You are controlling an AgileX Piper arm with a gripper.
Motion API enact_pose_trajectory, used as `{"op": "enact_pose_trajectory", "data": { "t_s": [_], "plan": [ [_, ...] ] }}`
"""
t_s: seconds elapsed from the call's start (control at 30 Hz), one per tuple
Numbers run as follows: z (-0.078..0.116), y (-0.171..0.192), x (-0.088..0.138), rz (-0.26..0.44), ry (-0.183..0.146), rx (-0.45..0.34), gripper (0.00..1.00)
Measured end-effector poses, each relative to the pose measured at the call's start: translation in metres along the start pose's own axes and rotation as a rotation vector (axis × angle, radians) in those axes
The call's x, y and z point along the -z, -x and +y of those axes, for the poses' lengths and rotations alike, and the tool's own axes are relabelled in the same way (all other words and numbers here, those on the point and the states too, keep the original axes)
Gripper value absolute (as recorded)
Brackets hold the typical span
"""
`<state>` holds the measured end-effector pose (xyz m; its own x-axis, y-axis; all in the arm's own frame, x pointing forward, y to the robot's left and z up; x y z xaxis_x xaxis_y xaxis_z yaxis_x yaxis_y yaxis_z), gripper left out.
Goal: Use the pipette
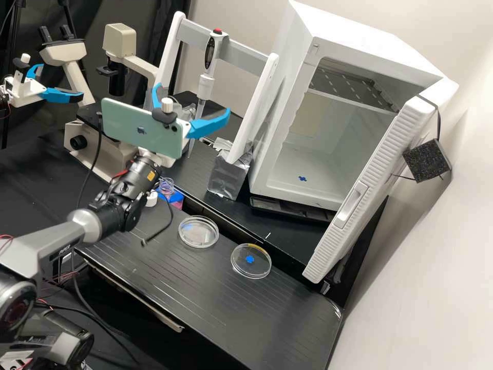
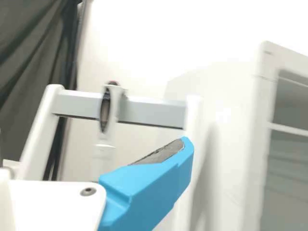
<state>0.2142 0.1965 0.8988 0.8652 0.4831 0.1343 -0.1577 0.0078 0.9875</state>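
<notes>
The robot's gripper will next hold the pipette by its lower body (image 1: 205, 87), just below the handle with the display (image 1: 212, 52), so that it can use the pipette.
In the high view, my gripper (image 1: 192, 100) stands open in front of the rack, its two blue fingers spread wide and nothing between them. The white pipette (image 1: 206, 82), with a red top button and dark oval window, hangs upright on the rack's grey crossbar (image 1: 246, 55), beyond the fingers. Part of its lower end is hidden behind one finger. In the wrist view the gripper (image 2: 94, 144) shows one finger clearly, apart from the pipette (image 2: 109, 115) on the crossbar (image 2: 151, 111). The pipette's lower part is hidden there by my gripper.
Two round clear dishes (image 1: 198, 232) (image 1: 251, 261) lie on the black bench (image 1: 221, 308). An open white cabinet (image 1: 292, 128) stands right of the rack, its door swung outward. A microscope (image 1: 120, 38) and another arm's gripper (image 1: 59, 79) are at the left.
</notes>
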Motion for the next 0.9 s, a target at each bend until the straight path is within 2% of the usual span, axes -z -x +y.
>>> {"op": "enact_pose_trajectory", "data": {
  "t_s": [0.17,0.3,0.4,0.73,0.9],
  "plan": [
    [-0.007,-0.031,0.018,-0.011,0.041,0.048,1.00],
    [-0.015,-0.056,0.022,-0.060,0.052,0.091,1.00],
    [-0.018,-0.073,0.024,-0.083,0.088,0.108,1.00],
    [-0.037,-0.111,0.015,-0.142,0.145,0.186,1.00],
    [-0.038,-0.122,0.007,-0.169,0.147,0.196,1.00]
  ]
}}
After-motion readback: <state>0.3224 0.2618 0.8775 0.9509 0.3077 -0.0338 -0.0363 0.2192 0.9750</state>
